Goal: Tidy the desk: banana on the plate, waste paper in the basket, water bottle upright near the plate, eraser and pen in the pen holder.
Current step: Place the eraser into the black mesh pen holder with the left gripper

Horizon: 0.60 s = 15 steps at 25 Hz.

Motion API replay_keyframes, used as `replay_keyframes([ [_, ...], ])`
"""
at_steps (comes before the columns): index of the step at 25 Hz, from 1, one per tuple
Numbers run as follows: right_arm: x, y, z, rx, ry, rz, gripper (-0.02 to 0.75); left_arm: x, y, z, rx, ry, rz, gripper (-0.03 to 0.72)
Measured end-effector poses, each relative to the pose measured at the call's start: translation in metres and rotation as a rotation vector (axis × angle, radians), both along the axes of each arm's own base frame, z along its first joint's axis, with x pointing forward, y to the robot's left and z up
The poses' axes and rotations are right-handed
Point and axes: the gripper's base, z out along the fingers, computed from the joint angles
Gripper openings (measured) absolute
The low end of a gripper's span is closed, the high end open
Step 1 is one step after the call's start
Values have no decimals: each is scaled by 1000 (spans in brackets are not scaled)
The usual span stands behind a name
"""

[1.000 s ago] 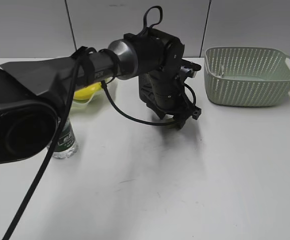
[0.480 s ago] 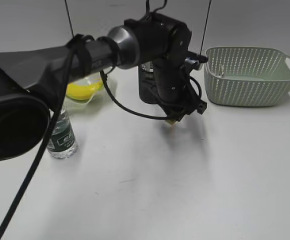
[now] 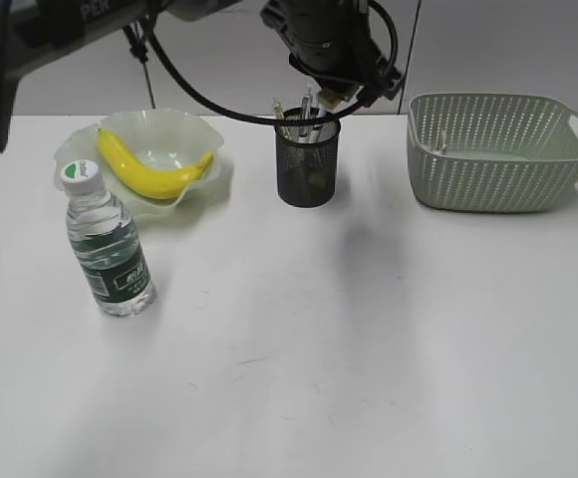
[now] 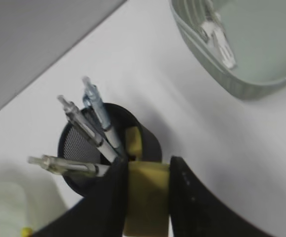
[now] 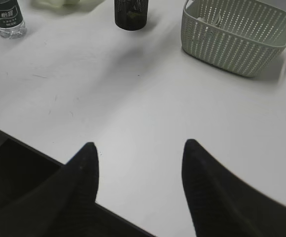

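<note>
The yellow eraser (image 4: 147, 195) is above the edge of the black mesh pen holder, so my left gripper should move the eraser toward the pen holder's opening before letting go of it.
In the left wrist view my left gripper (image 4: 148, 165) is shut on a yellow eraser (image 4: 147, 195), right over the rim of the black mesh pen holder (image 4: 150, 143). Several pens (image 4: 98, 111) stand in that holder. The exterior view shows the left gripper (image 3: 341, 98) just above the pen holder (image 3: 307, 164). The banana (image 3: 149, 171) lies in the pale-green plate (image 3: 204, 131). Beside the plate, the water bottle (image 3: 110, 249) stands upright. Waste paper (image 4: 217, 34) lies in the basket (image 3: 488, 174). My right gripper (image 5: 139, 148) hangs open and empty over the desk's near edge.
The white desk (image 3: 369, 349) stretches bare in front of the holder and basket. The basket (image 5: 232, 44) stands at the far right, close to the back edge. A yellowish piece shows inside the pen holder (image 5: 130, 12). The desk's front edge drops off under my right gripper.
My left gripper closed on the eraser low on the desk, then rose with it and moved back over the pen holder. The arm now uncovers plate and bottle. The right gripper stayed still.
</note>
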Motion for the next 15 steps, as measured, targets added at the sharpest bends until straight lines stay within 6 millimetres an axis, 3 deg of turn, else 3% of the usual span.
replay_keyframes([
  [8,0,0,0,0,0,0,435,35,21,-7,-85,-71,36,186],
  [15,0,0,0,0,0,0,435,54,37,-37,-139,50,103,186],
])
